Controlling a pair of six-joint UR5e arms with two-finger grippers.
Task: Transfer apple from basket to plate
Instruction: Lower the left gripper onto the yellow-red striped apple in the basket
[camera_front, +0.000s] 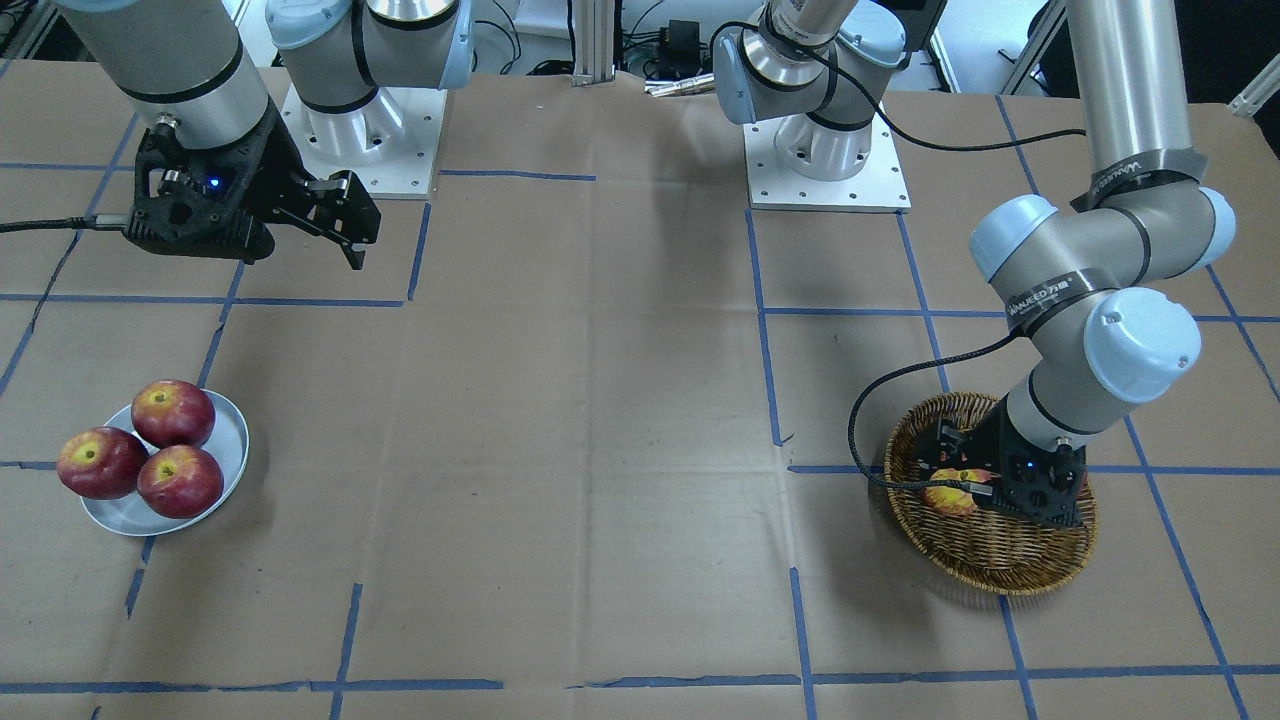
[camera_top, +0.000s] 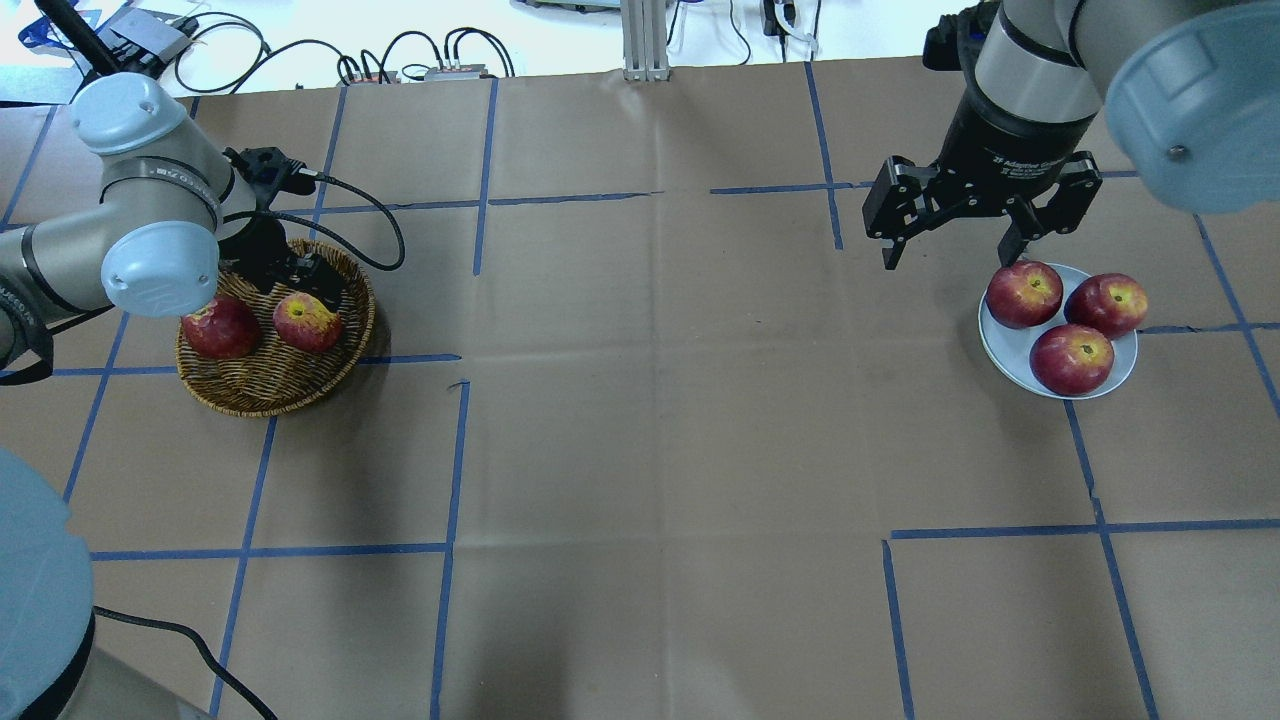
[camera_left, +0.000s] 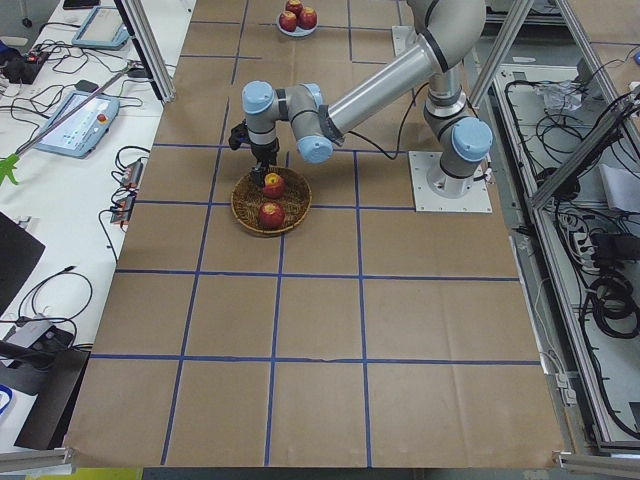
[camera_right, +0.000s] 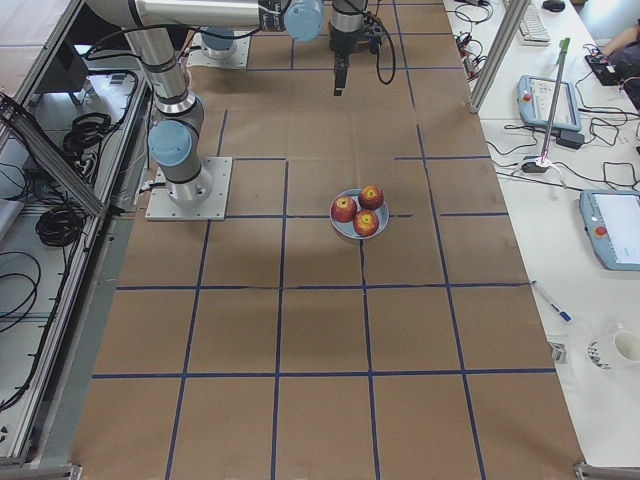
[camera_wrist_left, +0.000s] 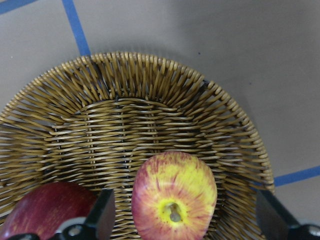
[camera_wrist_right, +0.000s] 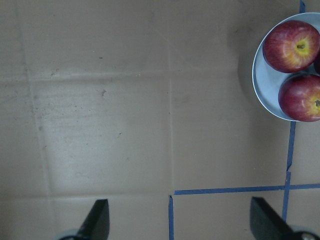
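Note:
I will grab the yellow apple with red streaks by its rounded sides next with my left gripper. Then I can move it out of the basket toward the plate (camera_top: 1005, 345).
The yellow, red-streaked apple (camera_wrist_left: 174, 197) lies in the brown wicker basket (camera_wrist_left: 150, 65), stem hollow up. My left gripper (camera_wrist_left: 187, 220) is open and low over the basket. Its fingers stand either side of this apple with gaps on both sides. From overhead the apple (camera_top: 307, 322) sits in the basket (camera_top: 260, 400) just below the left gripper (camera_top: 300, 280). The pale plate (camera_top: 1005, 345) holds three dark red apples (camera_top: 1024, 294). My right gripper (camera_top: 947, 258) is open and empty, raised above the table beside the plate.
A dark red apple (camera_top: 220, 327) lies in the basket beside the yellow one, also in the left wrist view (camera_wrist_left: 45, 207). Brown paper with blue tape lines (camera_top: 450, 450) covers the table. The left arm's cable (camera_top: 380, 215) loops over the basket's far side.

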